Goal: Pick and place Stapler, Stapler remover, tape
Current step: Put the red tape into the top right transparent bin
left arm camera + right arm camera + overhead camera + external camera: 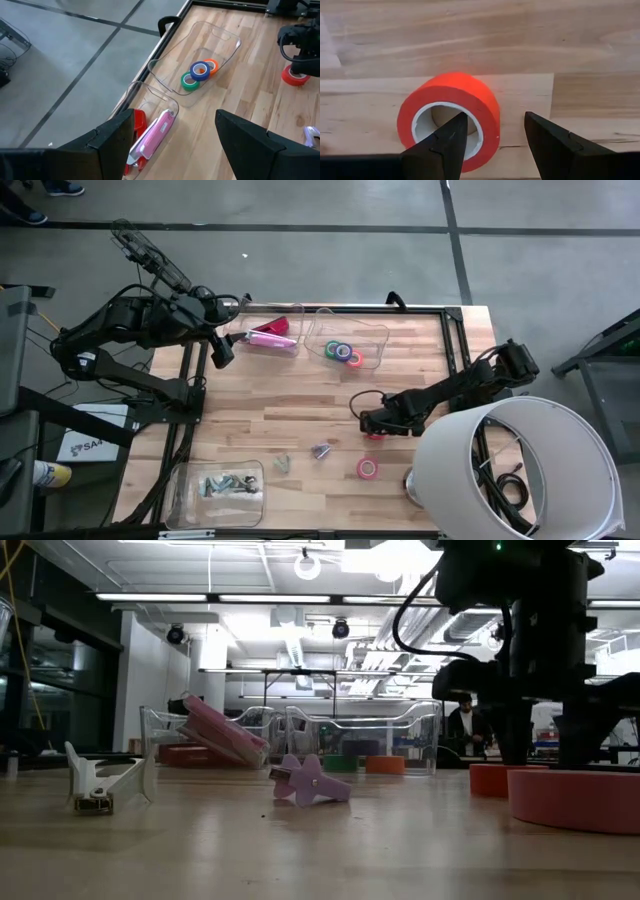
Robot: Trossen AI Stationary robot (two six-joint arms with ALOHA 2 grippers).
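I will grab the red tape roll by its ring side with my right gripper. It will join the other rolls in the clear tray.
A red tape roll lies flat on the table, and my right gripper hangs open over it. One finger is above the roll's hole and the other outside its wall. In the high view that right gripper is right of the table's middle. A pink tape roll lies nearer the table's near edge. Green, blue-purple and orange rolls sit in a clear tray. The pink stapler leans in a second clear tray. My left gripper is open and empty, raised left of that tray.
Two staple removers, one whitish and one purple, lie loose on the wood. A clear tray at the near left corner holds more removers. A large white lampshade covers the near right corner. Bare wood lies mid-table.
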